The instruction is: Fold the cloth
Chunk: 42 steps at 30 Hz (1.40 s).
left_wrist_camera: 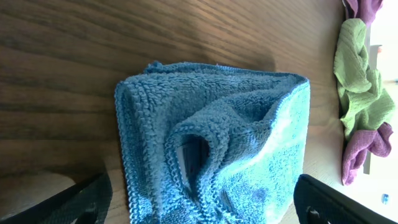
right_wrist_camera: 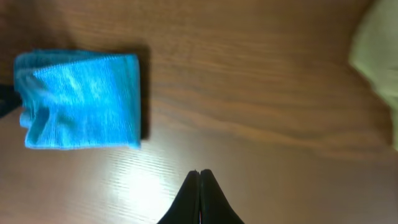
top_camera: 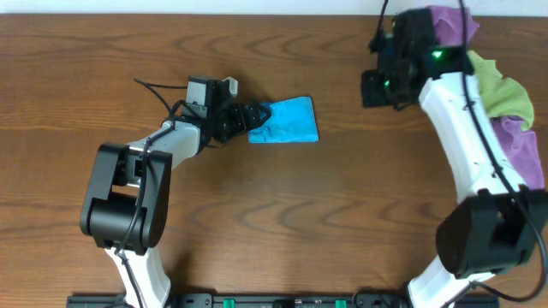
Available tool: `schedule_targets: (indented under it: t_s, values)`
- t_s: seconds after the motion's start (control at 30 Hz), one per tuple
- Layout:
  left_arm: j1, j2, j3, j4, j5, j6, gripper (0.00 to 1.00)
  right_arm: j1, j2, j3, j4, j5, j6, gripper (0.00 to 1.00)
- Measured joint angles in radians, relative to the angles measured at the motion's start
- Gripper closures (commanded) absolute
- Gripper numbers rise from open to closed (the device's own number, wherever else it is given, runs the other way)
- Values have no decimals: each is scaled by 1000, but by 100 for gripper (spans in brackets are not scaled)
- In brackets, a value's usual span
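Next, my left gripper grips its bunched near edge (top_camera: pixel 259 125) (left_wrist_camera: pixel 195 192), layers together, to set the blue cloth aside still folded.
A blue cloth (top_camera: pixel 287 120) lies folded into a small rectangle on the wooden table, behind centre. My left gripper (top_camera: pixel 253 115) is open at the cloth's left edge, with its fingers spread to either side. In the left wrist view the cloth (left_wrist_camera: pixel 211 124) is bunched with a raised loop in the middle, and the left gripper (left_wrist_camera: pixel 211 211) has the cloth's near edge between its fingers. My right gripper (top_camera: pixel 378 85) is shut and empty, raised to the right of the cloth. The right wrist view shows the cloth (right_wrist_camera: pixel 81 99) off to the left of the right gripper (right_wrist_camera: pixel 200 173).
A pile of cloths lies at the table's back right: a green one (top_camera: pixel 501 90) and purple ones (top_camera: pixel 522 145). The left wrist view also shows the green cloth (left_wrist_camera: pixel 357 68) and a purple cloth (left_wrist_camera: pixel 364 146).
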<state>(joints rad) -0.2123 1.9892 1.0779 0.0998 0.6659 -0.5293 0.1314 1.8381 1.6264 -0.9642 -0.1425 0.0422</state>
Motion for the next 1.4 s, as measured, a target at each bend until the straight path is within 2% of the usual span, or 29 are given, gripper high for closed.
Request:
schedule_targets:
  t_s: [0.17,0.33,0.73,1.37,1.4]
  values:
    - [0,1,0,3,2,-19,5,18,3,-154,181,-46,30,99]
    - [-1,1,0,4,5,-27,5,55,40,-170,267,-68,56,99]
    - [-29,1,0,3,8,-36,5,103,214,-170,353,-125,119,98]
    - [-47,1,13,-26,-4,-40,0,159,267,-170,416,-166,167,99]
    - [-48,1,13,-27,-5,-40,6,161,267,-170,417,-166,168,98]
